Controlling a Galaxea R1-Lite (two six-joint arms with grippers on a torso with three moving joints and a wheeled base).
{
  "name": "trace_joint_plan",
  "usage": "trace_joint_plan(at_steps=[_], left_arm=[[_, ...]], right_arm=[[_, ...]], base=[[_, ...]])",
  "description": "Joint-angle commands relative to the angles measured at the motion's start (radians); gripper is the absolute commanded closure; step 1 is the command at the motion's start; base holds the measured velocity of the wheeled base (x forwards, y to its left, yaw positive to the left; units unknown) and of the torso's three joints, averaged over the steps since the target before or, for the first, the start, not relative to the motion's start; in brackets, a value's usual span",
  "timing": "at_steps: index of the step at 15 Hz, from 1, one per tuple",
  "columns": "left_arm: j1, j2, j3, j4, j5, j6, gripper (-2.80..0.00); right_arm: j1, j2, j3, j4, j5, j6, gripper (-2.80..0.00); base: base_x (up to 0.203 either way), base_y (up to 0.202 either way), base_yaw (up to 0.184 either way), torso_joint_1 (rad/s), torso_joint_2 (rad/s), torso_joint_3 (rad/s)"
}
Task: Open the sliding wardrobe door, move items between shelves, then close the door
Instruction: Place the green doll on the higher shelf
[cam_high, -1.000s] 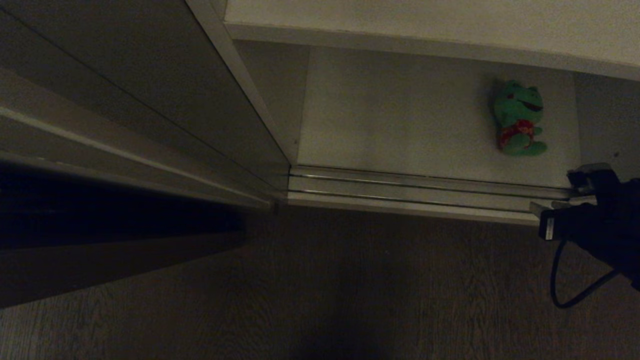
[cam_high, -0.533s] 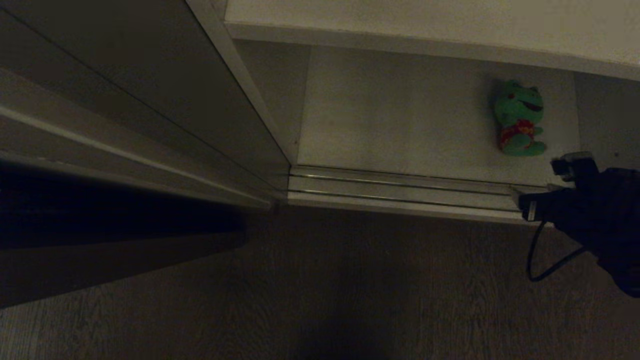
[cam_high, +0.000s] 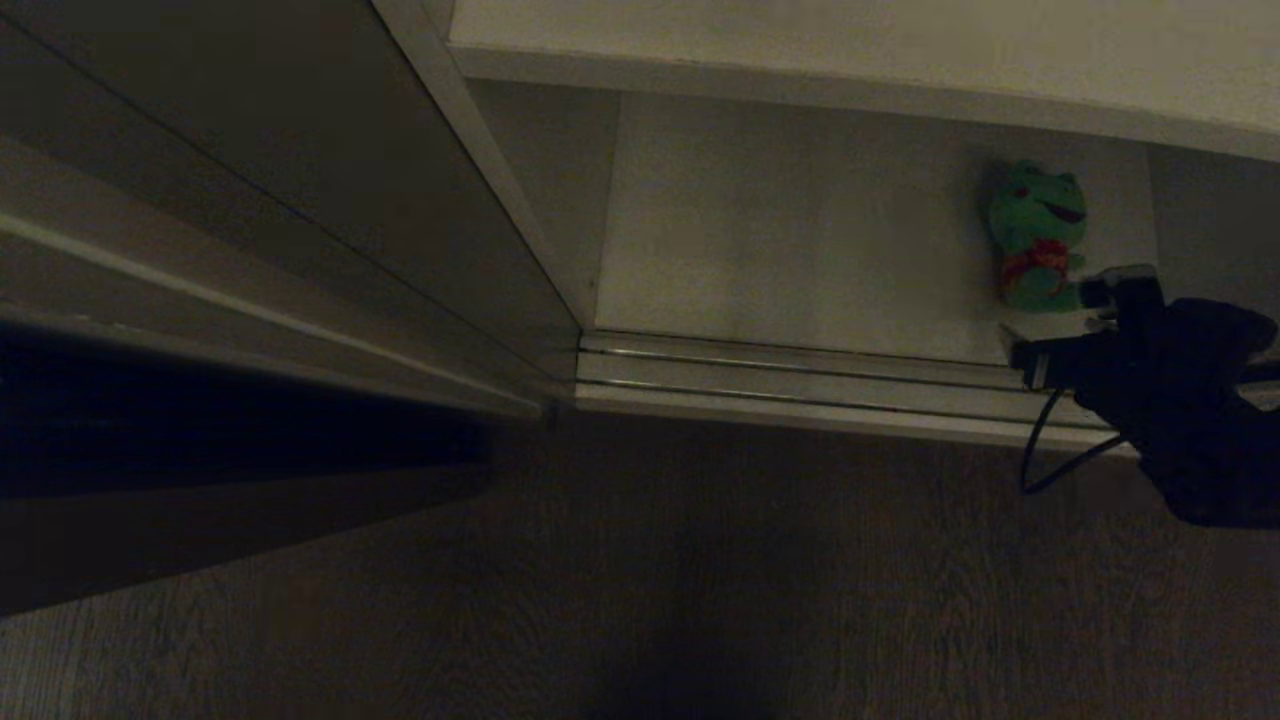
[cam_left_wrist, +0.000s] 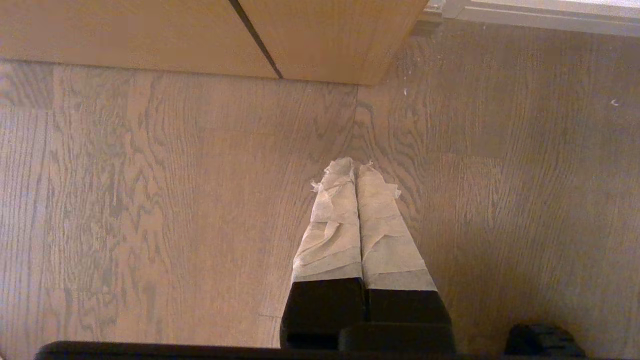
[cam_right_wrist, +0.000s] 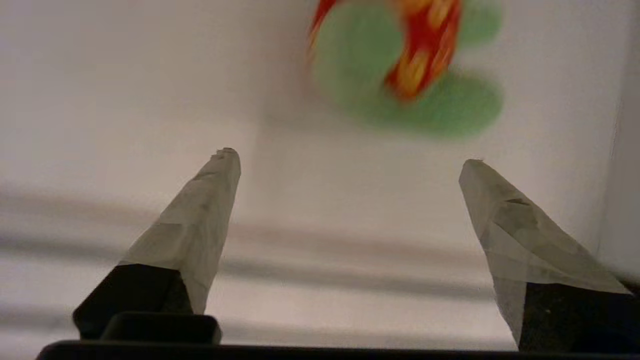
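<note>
The green frog should be grabbed next by its round bottom (cam_high: 1027, 290) (cam_right_wrist: 358, 75) beside the red markings. My right gripper will then move it between shelves.
The green frog (cam_high: 1035, 235) with red markings lies on the white bottom shelf (cam_high: 800, 230), near its right wall. My right gripper (cam_high: 1062, 315) hovers over the shelf's front edge, just short of the frog's feet. In the right wrist view its taped fingers (cam_right_wrist: 210, 200) stand wide open around bare shelf, and the gripper (cam_right_wrist: 350, 160) has the frog (cam_right_wrist: 400, 65) just beyond its tips. The sliding wardrobe doors (cam_high: 300, 200) stand pushed to the right. My left gripper (cam_left_wrist: 356, 167) hangs shut and empty above the wooden floor. The teal-blue bear is out of view.
A metal door track (cam_high: 800, 380) runs along the shelf's front. Another white shelf (cam_high: 900, 40) juts out above. Wooden floor (cam_high: 700, 560) lies in front of the wardrobe. Brown wooden panelling (cam_left_wrist: 150, 30) stands beyond my left gripper.
My right arm has moved in from the right edge, forward over the track and closer to the frog. The frog, the door and the left arm have not moved.
</note>
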Motion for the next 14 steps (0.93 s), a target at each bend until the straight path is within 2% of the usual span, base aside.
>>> trace_joint_plan(at_steps=[1, 8, 14], left_arm=[[0.000, -0.001, 0.000, 0.000, 0.000, 0.000, 0.00], [0.000, -0.001, 0.000, 0.000, 0.000, 0.000, 0.00], [0.000, -0.001, 0.000, 0.000, 0.000, 0.000, 0.00]], right_arm=[[-0.017, 0.063, -0.085, -0.006, 0.000, -0.026, -2.80], [-0.024, 0.148, -0.275, -0.004, -0.001, -0.036, -2.80], [-0.010, 0.207, -0.343, -0.001, -0.001, -0.039, -2.80]], base=[[0.000, 0.000, 0.000, 0.000, 0.00, 0.000], [0.000, 0.000, 0.000, 0.000, 0.00, 0.000], [0.000, 0.000, 0.000, 0.000, 0.00, 0.000]])
